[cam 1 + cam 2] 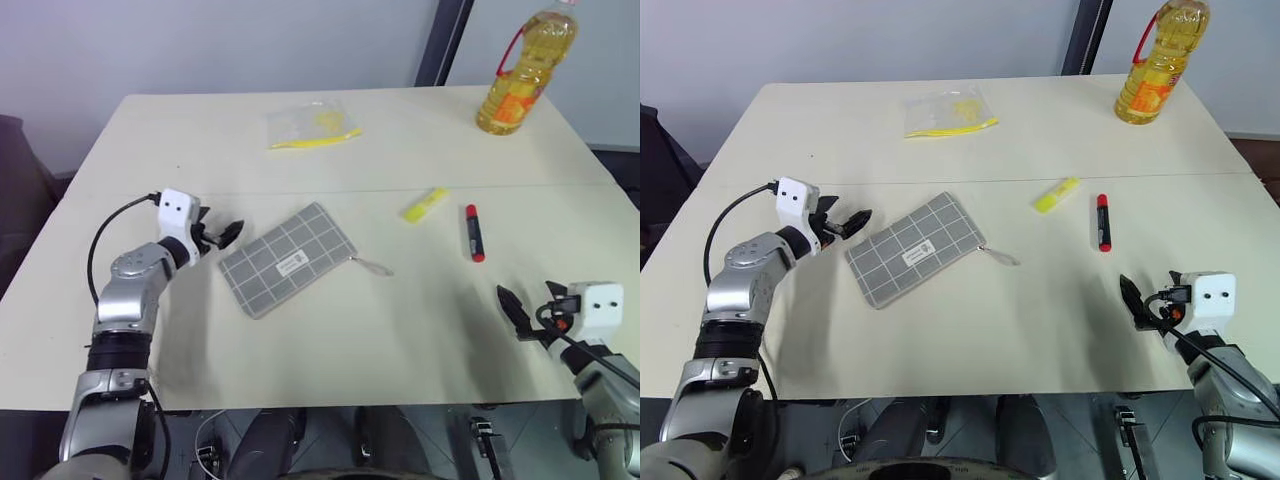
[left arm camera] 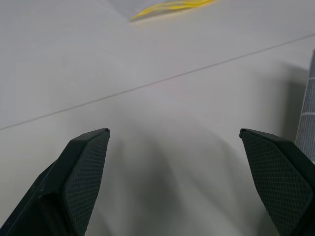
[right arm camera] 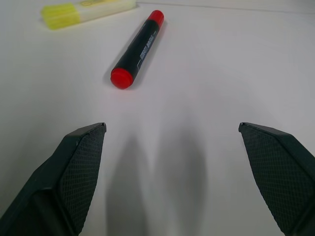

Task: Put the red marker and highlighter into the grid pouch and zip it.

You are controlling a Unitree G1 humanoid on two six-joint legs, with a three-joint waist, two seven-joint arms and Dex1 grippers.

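The pouch lies flat on the tabletop, so my right gripper should next take hold of the strap loop (image 1: 375,267) that sticks out from the zipper of the pouch (image 1: 288,258).
The grid pouch (image 1: 288,258) lies flat and slanted on the table left of centre, its zipper pull (image 1: 375,266) sticking out toward the right. The highlighter (image 1: 425,204) and the red marker (image 1: 474,232) lie side by side on the table to the right of the pouch. My left gripper (image 1: 222,236) hovers open by the pouch's far-left corner; the pouch's edge (image 2: 307,113) shows beside one finger. My right gripper (image 1: 515,312) stands open near the front right edge, short of the marker (image 3: 138,49) and the highlighter (image 3: 88,12), with nothing between its fingers.
A clear plastic bag (image 1: 310,125) with a yellow strip lies at the back of the table. A bottle of yellow oil (image 1: 525,70) stands at the back right corner. A seam runs across the tabletop (image 1: 400,188) behind the pouch and pens.
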